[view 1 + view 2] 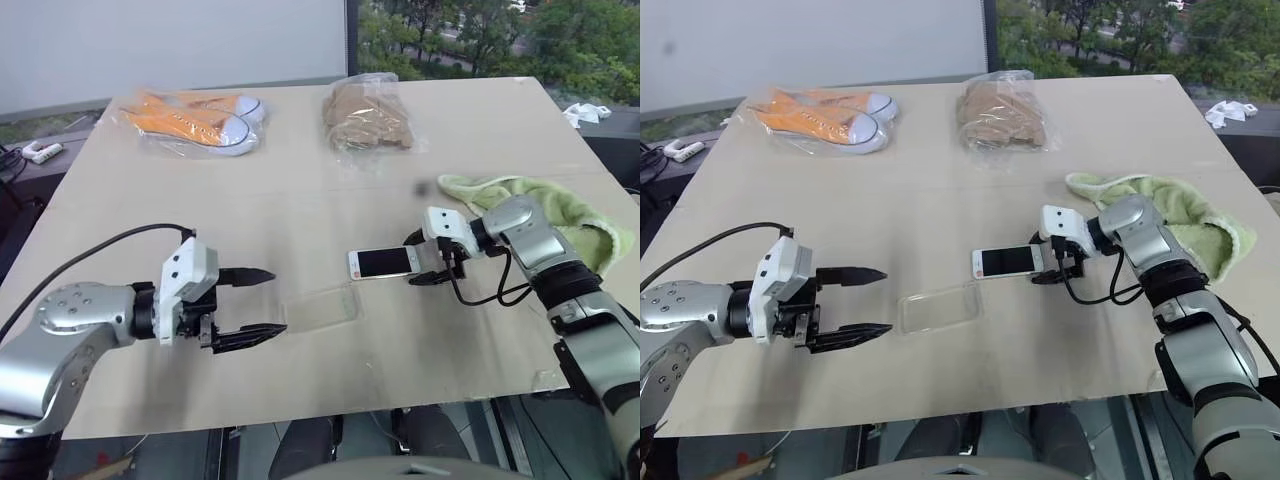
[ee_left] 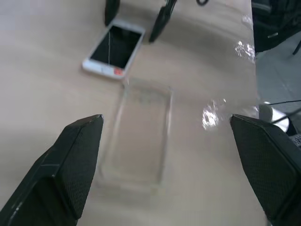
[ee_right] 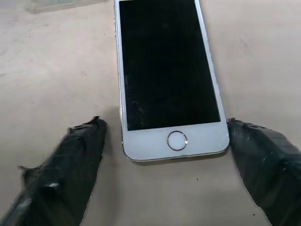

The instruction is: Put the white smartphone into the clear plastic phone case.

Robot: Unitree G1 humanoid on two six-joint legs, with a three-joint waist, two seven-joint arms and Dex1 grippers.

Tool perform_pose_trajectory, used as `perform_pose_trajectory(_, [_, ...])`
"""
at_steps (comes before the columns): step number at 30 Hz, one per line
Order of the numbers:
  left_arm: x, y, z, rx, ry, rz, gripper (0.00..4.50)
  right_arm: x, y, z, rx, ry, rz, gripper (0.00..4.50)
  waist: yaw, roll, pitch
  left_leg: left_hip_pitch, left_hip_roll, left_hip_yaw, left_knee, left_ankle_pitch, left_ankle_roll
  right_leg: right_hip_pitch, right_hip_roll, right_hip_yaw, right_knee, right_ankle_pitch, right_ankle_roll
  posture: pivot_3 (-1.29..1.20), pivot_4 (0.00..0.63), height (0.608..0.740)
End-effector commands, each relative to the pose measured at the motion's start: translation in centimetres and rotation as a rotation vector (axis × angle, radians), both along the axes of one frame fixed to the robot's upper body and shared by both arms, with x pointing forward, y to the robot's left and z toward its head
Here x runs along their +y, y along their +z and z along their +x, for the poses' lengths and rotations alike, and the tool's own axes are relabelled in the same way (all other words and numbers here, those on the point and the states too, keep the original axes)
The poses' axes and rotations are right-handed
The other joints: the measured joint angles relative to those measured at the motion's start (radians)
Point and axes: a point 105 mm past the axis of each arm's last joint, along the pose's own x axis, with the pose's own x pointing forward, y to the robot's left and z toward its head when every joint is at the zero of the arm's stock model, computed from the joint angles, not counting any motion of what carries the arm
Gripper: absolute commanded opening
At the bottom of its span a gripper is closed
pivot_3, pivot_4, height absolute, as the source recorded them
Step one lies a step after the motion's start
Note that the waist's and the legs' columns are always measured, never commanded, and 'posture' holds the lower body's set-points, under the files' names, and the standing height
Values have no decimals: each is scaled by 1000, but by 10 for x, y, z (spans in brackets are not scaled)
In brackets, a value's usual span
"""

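Observation:
The right gripper takes hold of the two long sides of the white smartphone [image 1: 383, 262] next, to fit it into the clear case [image 1: 318, 308].
The white smartphone [image 1: 383, 262] lies flat and screen up on the beige table, near its middle. My right gripper [image 1: 418, 262] is open at the phone's home-button end, with a black finger [image 3: 75, 155] on each side of that end [image 3: 176, 141]. One finger stands clear of the edge; the other sits right at it. The clear plastic phone case [image 1: 318, 308] lies empty just left of the phone, closer to the front edge. My left gripper [image 1: 277, 302] is open and hovers left of the case, pointing at it, with the case [image 2: 141, 136] showing between its fingers.
Orange sneakers in a clear bag [image 1: 200, 120] lie at the back left, and a brown item in a crinkly bag [image 1: 368, 115] lies at the back middle. A green cloth [image 1: 560, 210] is bunched behind my right arm. The table's front edge [image 1: 300, 418] runs well in front of both grippers.

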Motion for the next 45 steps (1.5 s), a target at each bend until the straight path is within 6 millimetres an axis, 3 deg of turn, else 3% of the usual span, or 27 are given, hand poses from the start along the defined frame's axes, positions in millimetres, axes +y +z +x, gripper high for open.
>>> perform_pose_trajectory(1, [-2,2,4,-30,-2,31,4500,-6,-13,-1,33,-58,-32,2965,-6,0,0,0,0,0,0,0,0,0,0,0,0,0,0,0,150,740])
perform_pose_trajectory(14, [1,-5,10,-38,38,57,4500,0,-2,-3,-3,-51,45,2916,-7,0,0,0,0,0,0,0,0,0,0,0,0,0,0,0,150,740])
perform_pose_trajectory(23, [20,-9,11,-34,90,74,4500,0,40,-7,-83,-67,181,2916,-5,2,2,-4,0,0,0,0,0,-4,0,0,0,0,0,0,150,740])
perform_pose_trajectory(27, [29,-12,11,-21,113,84,4500,8,53,-29,-109,18,140,2916,-2,2,2,-10,0,0,0,0,0,-10,0,0,0,0,0,0,150,740])
perform_pose_trajectory(31, [38,-17,13,-6,134,86,4500,22,52,-57,-113,129,31,2916,-1,2,2,-18,0,0,1,0,0,-17,0,0,1,0,0,0,150,740])
perform_pose_trajectory(35, [39,-20,13,-1,129,87,4500,32,48,-71,-133,184,-51,2916,1,2,2,-18,0,0,2,0,0,-17,-1,0,1,0,0,0,150,740])
perform_pose_trajectory(45, [7,-26,23,-23,71,35,4500,53,36,-78,-151,224,-138,2916,17,1,2,-18,0,0,3,0,0,-17,-1,-1,1,0,0,0,150,740])
